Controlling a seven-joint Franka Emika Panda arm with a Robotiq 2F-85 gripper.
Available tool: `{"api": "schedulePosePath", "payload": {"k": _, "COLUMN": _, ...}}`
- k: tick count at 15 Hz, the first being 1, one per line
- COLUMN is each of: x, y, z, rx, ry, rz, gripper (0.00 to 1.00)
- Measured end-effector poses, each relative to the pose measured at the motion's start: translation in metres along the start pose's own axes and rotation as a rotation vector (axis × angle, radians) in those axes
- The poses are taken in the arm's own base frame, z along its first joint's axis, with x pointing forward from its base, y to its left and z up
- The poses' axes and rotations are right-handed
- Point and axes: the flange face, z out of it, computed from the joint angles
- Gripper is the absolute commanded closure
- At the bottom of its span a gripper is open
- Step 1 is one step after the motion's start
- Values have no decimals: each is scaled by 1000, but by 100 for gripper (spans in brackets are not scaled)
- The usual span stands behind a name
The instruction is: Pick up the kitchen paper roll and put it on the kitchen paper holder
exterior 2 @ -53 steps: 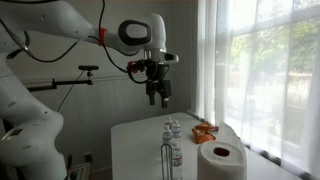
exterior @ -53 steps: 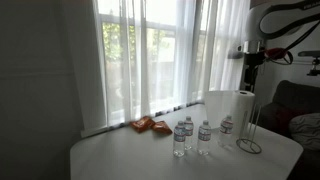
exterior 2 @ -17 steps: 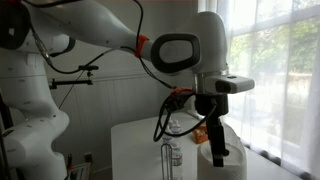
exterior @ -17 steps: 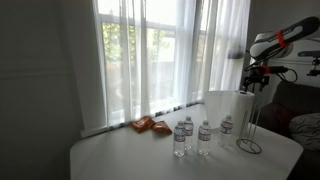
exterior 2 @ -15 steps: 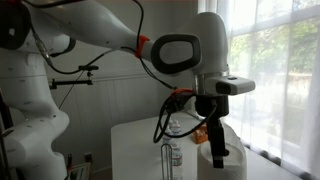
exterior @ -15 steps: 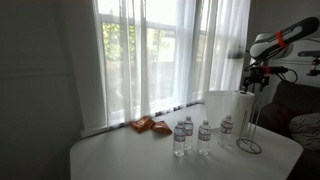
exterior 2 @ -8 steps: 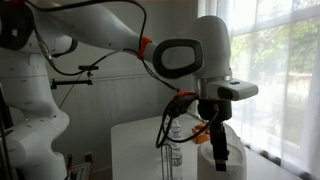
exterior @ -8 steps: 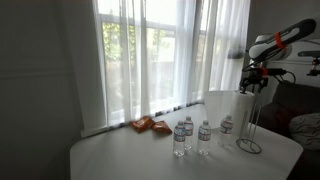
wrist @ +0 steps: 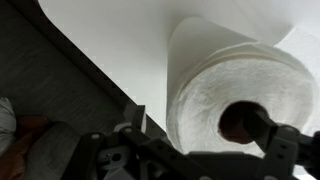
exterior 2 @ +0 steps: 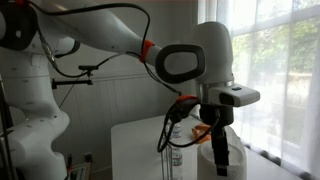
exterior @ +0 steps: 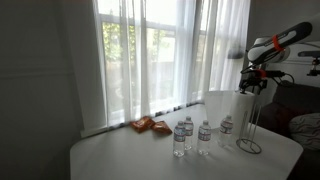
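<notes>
The robot's gripper should close now, as one finger is in the roll's core and one is outside, so it would hold the kitchen paper roll's side point(wrist: 199, 122).
The kitchen paper roll point(exterior: 226, 117) is a tall white cylinder standing upright at the table's end. It also shows in the other exterior view point(exterior 2: 237, 168) and fills the wrist view point(wrist: 215, 85). The wire kitchen paper holder point(exterior: 250, 134) stands empty right beside it, its thin rods also visible in an exterior view point(exterior 2: 164, 160). My gripper point(exterior: 251, 88) is down on the roll's top point(exterior 2: 221, 163). In the wrist view the gripper point(wrist: 200, 125) is open: one finger point(wrist: 275, 135) reaches into the dark core hole and the other sits outside the roll's wall.
Four small clear water bottles point(exterior: 203, 136) stand in a group next to the roll and holder. An orange snack packet point(exterior: 150, 125) lies near the window curtain. The table edge point(wrist: 95, 70) runs close beside the roll, with a dark sofa beyond.
My gripper has sunk a little lower onto the roll's top, with one finger going into the core. The roll, holder and bottles have not moved.
</notes>
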Motion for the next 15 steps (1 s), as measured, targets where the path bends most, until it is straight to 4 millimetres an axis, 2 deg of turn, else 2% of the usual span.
{"api": "schedulePosePath", "payload": {"k": 1, "x": 0, "y": 0, "z": 1, "rx": -1, "ry": -2, "rz": 3, "gripper": 22}}
{"api": "schedulePosePath", "payload": {"k": 3, "x": 0, "y": -1, "z": 4, "rx": -3, "ry": -6, "rz": 7, "gripper": 32}}
{"api": "schedulePosePath", "payload": {"k": 11, "x": 0, "y": -2, "z": 4, "rx": 26, "ry": -13, "rz": 36, "gripper": 90}}
{"api": "schedulePosePath", "payload": {"k": 13, "x": 0, "y": -2, "z": 2, "rx": 36, "ry": -12, "rz": 45, "gripper": 99}}
{"api": "schedulePosePath", "payload": {"k": 15, "x": 2, "y": -2, "z": -5, "rx": 42, "ry": -1, "rz": 49, "gripper": 96}}
